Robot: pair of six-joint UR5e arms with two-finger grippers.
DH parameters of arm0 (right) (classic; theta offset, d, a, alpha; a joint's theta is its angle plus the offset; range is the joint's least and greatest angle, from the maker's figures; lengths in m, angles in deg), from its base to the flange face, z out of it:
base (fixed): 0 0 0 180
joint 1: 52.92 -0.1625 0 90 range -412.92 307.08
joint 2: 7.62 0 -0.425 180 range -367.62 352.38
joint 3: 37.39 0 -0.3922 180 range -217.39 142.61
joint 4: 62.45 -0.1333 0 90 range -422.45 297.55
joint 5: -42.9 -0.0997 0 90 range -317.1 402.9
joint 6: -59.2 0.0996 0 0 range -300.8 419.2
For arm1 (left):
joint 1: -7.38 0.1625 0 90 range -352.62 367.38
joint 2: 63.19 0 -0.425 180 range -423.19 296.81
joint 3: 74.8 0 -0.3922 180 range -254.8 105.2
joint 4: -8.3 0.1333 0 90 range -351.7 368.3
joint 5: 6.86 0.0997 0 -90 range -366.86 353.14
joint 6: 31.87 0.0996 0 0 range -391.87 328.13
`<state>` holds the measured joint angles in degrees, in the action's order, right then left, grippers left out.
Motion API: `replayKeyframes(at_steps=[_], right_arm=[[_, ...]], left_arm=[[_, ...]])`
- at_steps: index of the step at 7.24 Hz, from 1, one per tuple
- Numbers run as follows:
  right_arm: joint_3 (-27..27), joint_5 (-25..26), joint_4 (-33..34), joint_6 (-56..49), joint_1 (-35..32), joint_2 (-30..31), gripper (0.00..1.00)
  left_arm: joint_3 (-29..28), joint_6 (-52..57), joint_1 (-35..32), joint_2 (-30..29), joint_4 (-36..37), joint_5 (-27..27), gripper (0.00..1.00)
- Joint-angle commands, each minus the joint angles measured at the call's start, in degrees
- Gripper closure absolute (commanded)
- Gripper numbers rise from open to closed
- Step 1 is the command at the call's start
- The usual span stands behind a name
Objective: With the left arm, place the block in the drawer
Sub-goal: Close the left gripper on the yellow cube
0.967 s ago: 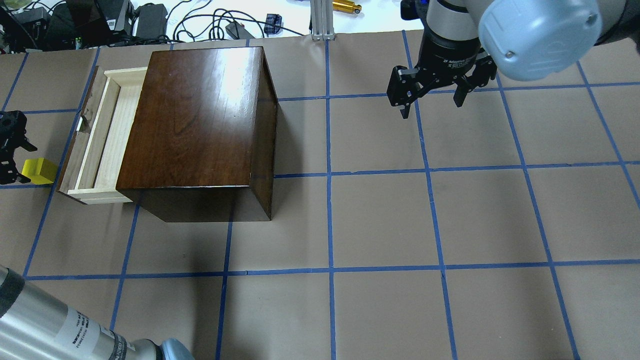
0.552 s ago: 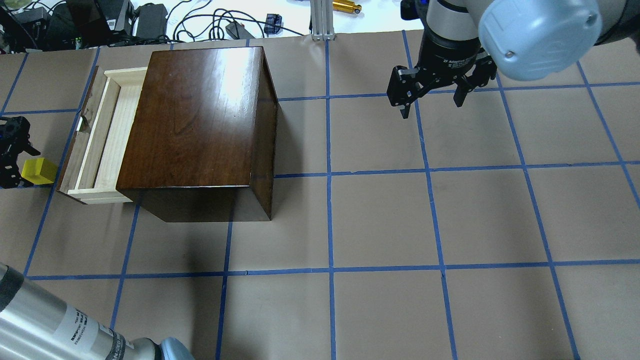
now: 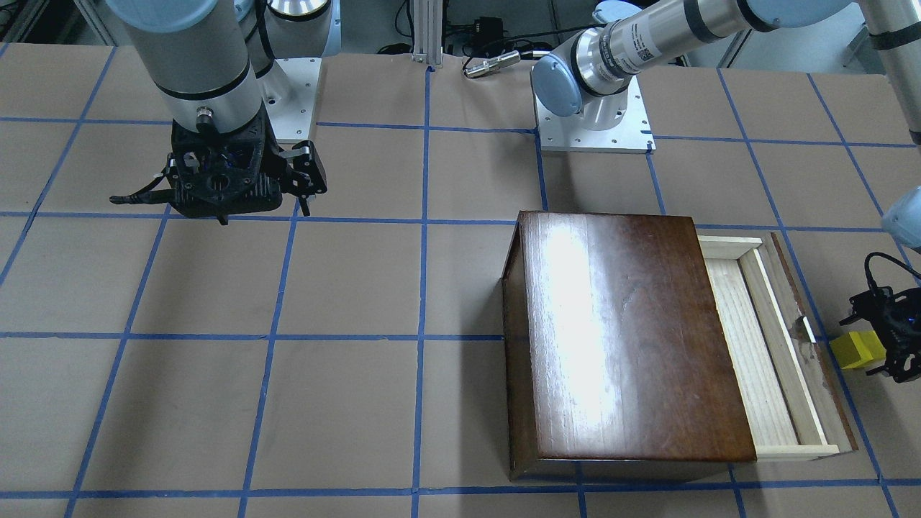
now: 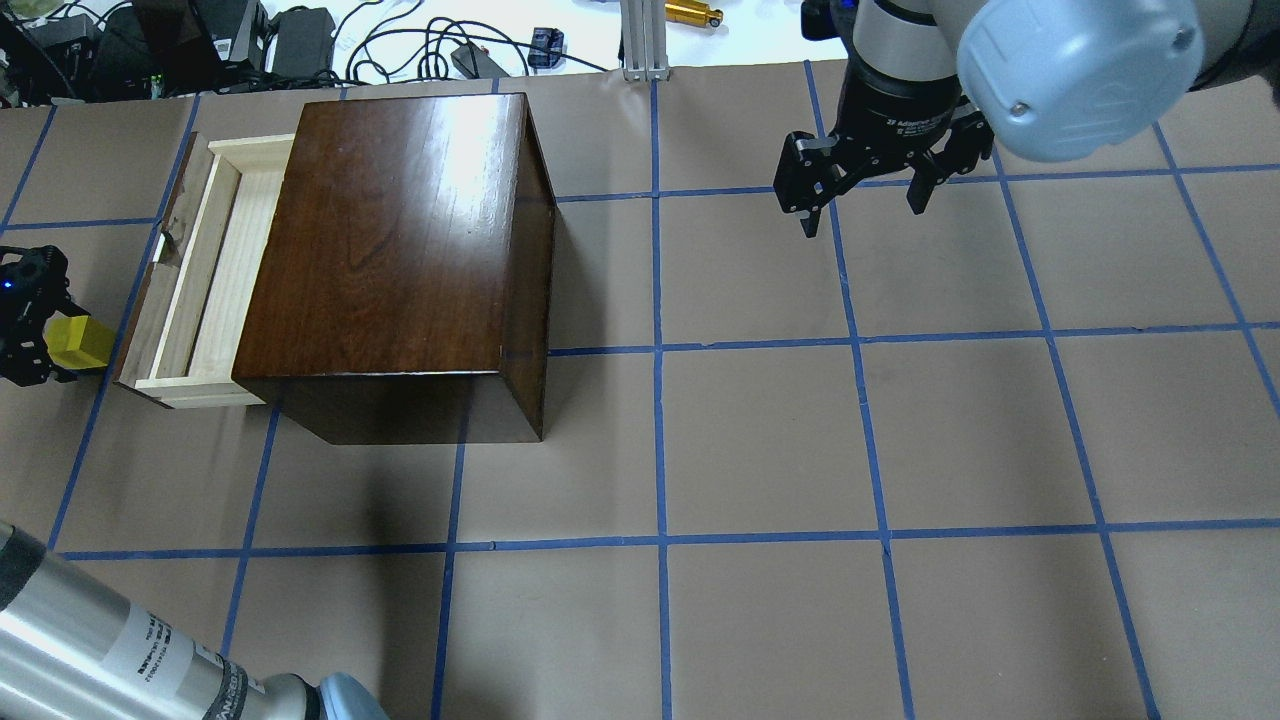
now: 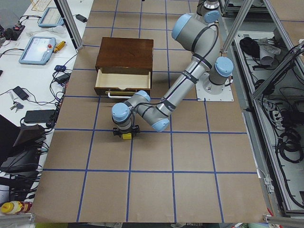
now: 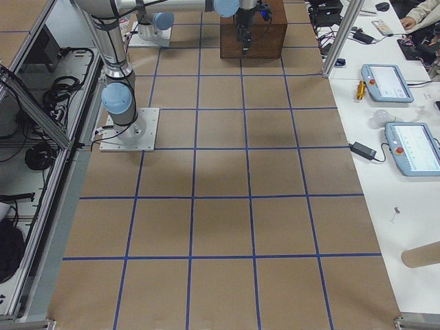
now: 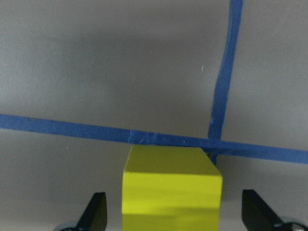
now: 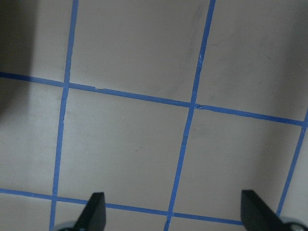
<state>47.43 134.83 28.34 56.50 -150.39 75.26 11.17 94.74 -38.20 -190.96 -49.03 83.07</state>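
My left gripper should next grab the yellow block by its two opposite sides, to put it inside the drawer (image 3: 784,352).
The yellow block (image 4: 88,342) lies on the table just left of the open drawer's (image 4: 150,305) dark front panel. My left gripper (image 4: 48,337) is open and low around it. In the left wrist view the block (image 7: 171,185) sits between the two spread fingertips (image 7: 96,214), touching neither. The front view shows the same block (image 3: 856,350), left gripper (image 3: 876,348) and empty pale drawer (image 3: 784,352). The left view shows the gripper (image 5: 124,131) over the block (image 5: 127,136). My right gripper (image 4: 865,205) is open and empty, far to the right.
The glossy dark-brown cabinet (image 4: 400,250) stands right of the drawer. Blue tape lines grid the brown table (image 4: 760,450). Cables and devices (image 4: 300,40) lie beyond the far edge. My left arm's forearm (image 4: 120,650) crosses the near left corner.
My left gripper has come down so its open fingers now straddle the block. The block, the drawer and the right arm have not moved.
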Motion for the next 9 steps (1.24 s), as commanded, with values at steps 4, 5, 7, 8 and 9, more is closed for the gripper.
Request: replayKeyframes(at_steps=[4, 5, 7, 8, 9], right_arm=[[0.0, 0.0, 0.0, 0.1, 0.0, 0.0, 0.0], [0.0, 0.0, 0.0, 0.0, 0.0, 0.0, 0.0], [0.0, 0.0, 0.0, 0.1, 0.0, 0.0, 0.0], [0.0, 0.0, 0.0, 0.1, 0.0, 0.0, 0.0], [0.0, 0.0, 0.0, 0.0, 0.0, 0.0, 0.0]], left_arm=[[0.7, 0.0, 0.1, -0.3, 0.1, -1.0, 0.0], [0.7, 0.1, 0.1, -0.3, 0.1, -1.0, 0.05], [0.6, 0.5, 0.1, -0.3, 0.2, -1.1, 0.36], [0.7, 0.7, 0.0, -0.3, 0.2, -1.0, 0.48], [0.6, 1.6, 0.1, -0.2, 0.2, -1.0, 0.69]])
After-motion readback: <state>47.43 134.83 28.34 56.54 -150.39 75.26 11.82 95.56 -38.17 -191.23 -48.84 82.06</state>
